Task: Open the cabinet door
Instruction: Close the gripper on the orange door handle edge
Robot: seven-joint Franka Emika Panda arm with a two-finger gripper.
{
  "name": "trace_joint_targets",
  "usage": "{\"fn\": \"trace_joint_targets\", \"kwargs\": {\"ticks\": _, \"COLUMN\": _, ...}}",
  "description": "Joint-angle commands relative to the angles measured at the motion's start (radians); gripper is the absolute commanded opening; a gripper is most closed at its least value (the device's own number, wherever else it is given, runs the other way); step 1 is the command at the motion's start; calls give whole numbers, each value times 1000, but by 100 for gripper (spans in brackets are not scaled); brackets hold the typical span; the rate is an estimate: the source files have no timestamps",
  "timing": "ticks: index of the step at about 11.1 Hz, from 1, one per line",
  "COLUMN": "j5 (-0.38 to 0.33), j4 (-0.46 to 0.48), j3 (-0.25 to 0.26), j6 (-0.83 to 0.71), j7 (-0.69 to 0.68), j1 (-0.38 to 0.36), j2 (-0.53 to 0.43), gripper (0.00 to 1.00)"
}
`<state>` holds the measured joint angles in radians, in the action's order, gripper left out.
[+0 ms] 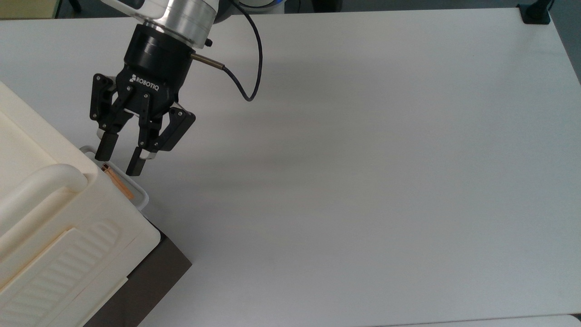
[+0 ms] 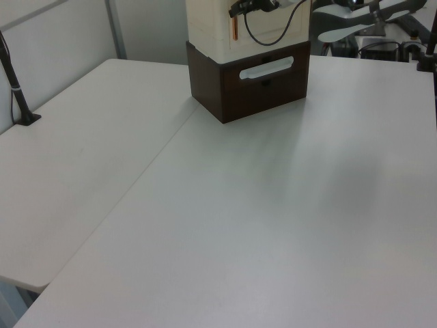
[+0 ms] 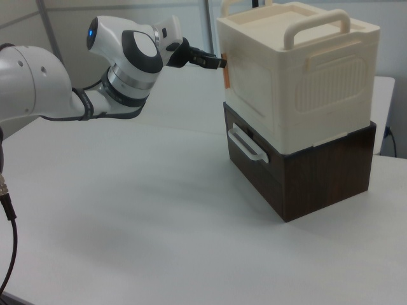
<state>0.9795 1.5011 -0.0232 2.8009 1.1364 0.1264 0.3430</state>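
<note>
I will next grab the orange handle by its upper end [image 2: 235,18]. Then I will open the cabinet door [image 2: 268,27] with my gripper.
The cabinet [image 3: 299,70] is a cream box on a dark brown base [image 3: 318,171], with a rounded bar handle [image 3: 315,25] on top. Its cabinet door [image 3: 251,86] lies shut and flush, and an orange handle [image 3: 227,77] runs down the edge at the right view's left. In the top view this orange handle [image 1: 118,182] pokes out from the cabinet [image 1: 54,213]. My gripper [image 1: 120,161] is open, and its fingertips [image 1: 106,147] hover just short of the handle's upper end. In the right view the gripper [image 3: 219,62] nearly meets the handle's top; contact is unclear. The left view has the gripper [image 2: 242,8] beside the orange handle [image 2: 233,27].
A white drawer handle [image 3: 245,145] juts from the brown base below the door, also in the top view [image 1: 140,194]. The white table [image 1: 363,181] stretches wide to the top view's right. A black clamp [image 1: 534,13] sits at the far corner, a black post [image 2: 13,75] at the left view's left.
</note>
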Motion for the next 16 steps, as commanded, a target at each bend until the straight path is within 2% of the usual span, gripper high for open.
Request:
{"fn": "trace_joint_targets", "kwargs": {"ticks": 1, "j5": 27, "j4": -33, "j3": 6, "j6": 19, "j7": 46, "j1": -4, "j2": 22, "gripper": 41}}
{"fn": "trace_joint_targets", "kwargs": {"ticks": 3, "j5": 27, "j4": -38, "j3": 9, "j6": 19, "j7": 45, "j1": -2, "j2": 22, "gripper": 36}}
{"fn": "trace_joint_targets", "kwargs": {"ticks": 6, "j5": 28, "j4": -50, "j3": 9, "j6": 17, "j7": 45, "j1": -2, "j2": 24, "gripper": 20}}
{"fn": "trace_joint_targets", "kwargs": {"ticks": 8, "j5": 30, "j4": -51, "j3": 9, "j6": 17, "j7": 45, "j1": 2, "j2": 28, "gripper": 19}}
{"fn": "trace_joint_targets", "kwargs": {"ticks": 13, "j5": 57, "j4": -53, "j3": 9, "j6": 17, "j7": 37, "j1": 9, "j2": 39, "gripper": 5}}
{"fn": "trace_joint_targets", "kwargs": {"ticks": 16, "j5": 56, "j4": -44, "j3": 0, "j6": 15, "j7": 23, "j1": 9, "j2": 36, "gripper": 5}}
